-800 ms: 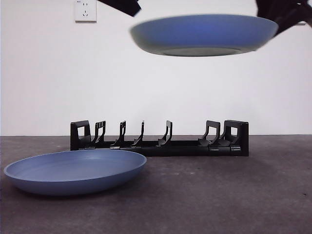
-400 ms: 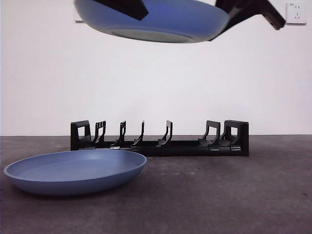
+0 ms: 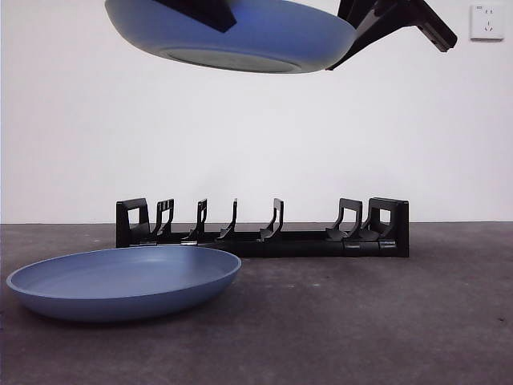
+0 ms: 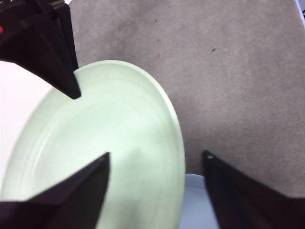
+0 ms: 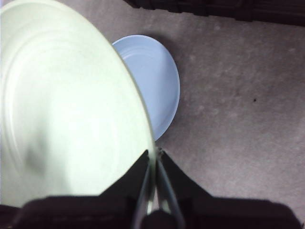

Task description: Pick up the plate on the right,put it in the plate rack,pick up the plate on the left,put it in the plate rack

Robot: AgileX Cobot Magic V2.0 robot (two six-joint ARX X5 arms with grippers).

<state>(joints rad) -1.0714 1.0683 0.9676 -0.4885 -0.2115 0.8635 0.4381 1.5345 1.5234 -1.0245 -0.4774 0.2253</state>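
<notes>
My left gripper reaches the plate and grips its thin free rim [image 4: 182, 183] next, since the plate's round side spreads far wider than my left gripper's open fingers.
A pale green plate [image 3: 232, 40] hangs high above the table, roughly level; it looks blue [image 5: 66, 109] in the front view. My right gripper [image 5: 155, 157] is shut on its rim and shows at the top right [image 3: 346, 50] in the front view. My left gripper [image 4: 156, 153] is open around the rim of the same plate [image 4: 109, 157], a finger on each side, and shows only as a black tip [image 3: 200, 12] in the front view. A second blue plate [image 3: 124, 281] lies on the table at the front left. The black plate rack [image 3: 264, 233] stands behind it with nothing between its prongs.
A dark grey table [image 3: 361, 321] runs to a white wall with a socket [image 3: 487, 22] at the upper right. In the right wrist view, the lying plate [image 5: 159, 81] is below the held one and the rack's edge [image 5: 214, 7] is beyond it.
The held plate and my right gripper have moved left and a little up, from above the rack's right end to above its left half. The lying plate and rack have not moved.
</notes>
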